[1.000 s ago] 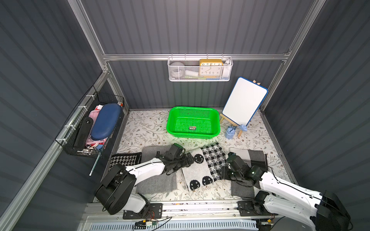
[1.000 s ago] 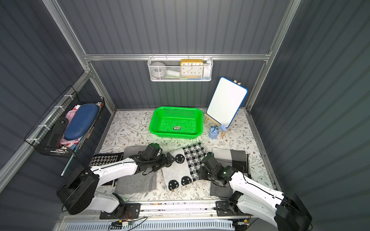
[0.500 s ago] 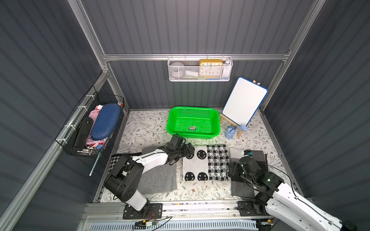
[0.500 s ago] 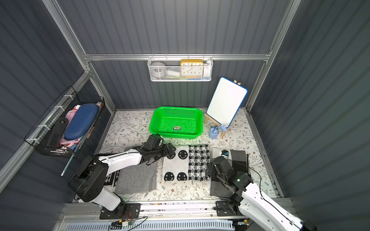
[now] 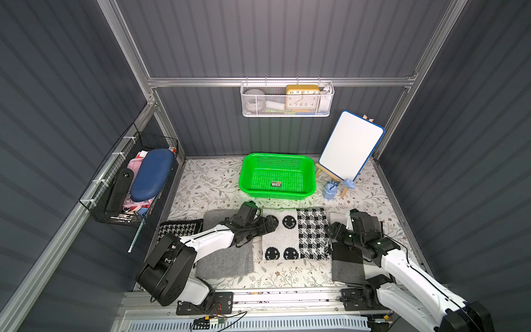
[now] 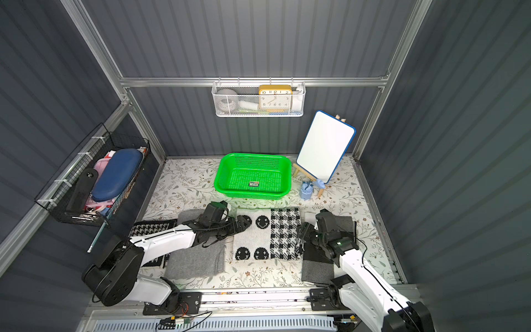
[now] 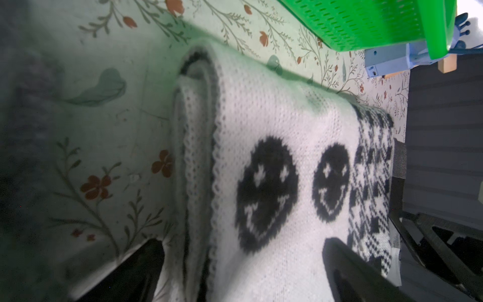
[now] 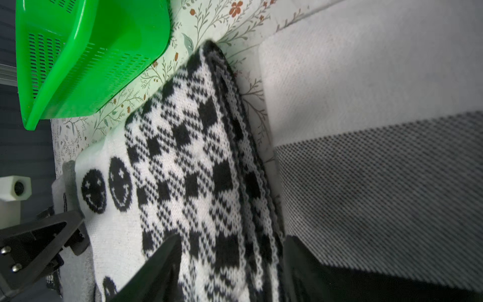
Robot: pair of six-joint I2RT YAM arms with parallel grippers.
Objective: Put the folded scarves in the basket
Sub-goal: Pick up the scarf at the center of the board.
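Observation:
The folded scarf has to lie folded in the basket, so the right gripper should next grab all its layers together by the scarf's checked edge opposite the left gripper.
The folded scarf [image 5: 293, 235] [image 6: 267, 235], white knit with black smiley faces and a black-and-white checked half, lies flat on the floral table in front of the green basket [image 5: 277, 156] [image 6: 253, 156]. My left gripper [image 5: 271, 224] [image 6: 244, 222] is open at the scarf's left far corner. In the left wrist view the left gripper [image 7: 241, 241] has its jaws wide astride the scarf [image 7: 261, 117], with the basket [image 7: 366, 23] beyond. My right gripper [image 5: 330, 230] [image 6: 301, 231] [image 8: 231, 238] is open, its jaws either side of the scarf's [image 8: 188, 146] checked right edge. The basket [image 8: 91, 52] holds only a small label.
A grey folded cloth [image 5: 227, 258] and a houndstooth cloth [image 5: 178, 230] lie left of the scarf. A grey-and-white cloth [image 5: 347, 264] lies under my right arm. A whiteboard on an easel [image 5: 350, 149] and a blue figurine [image 5: 330, 191] stand right of the basket. A black wire basket [image 5: 129, 184] hangs on the left wall.
The scarf was skewed a second ago and now lies square and flat. The right jaws have widened. The right arm shifted over the table and rose slightly.

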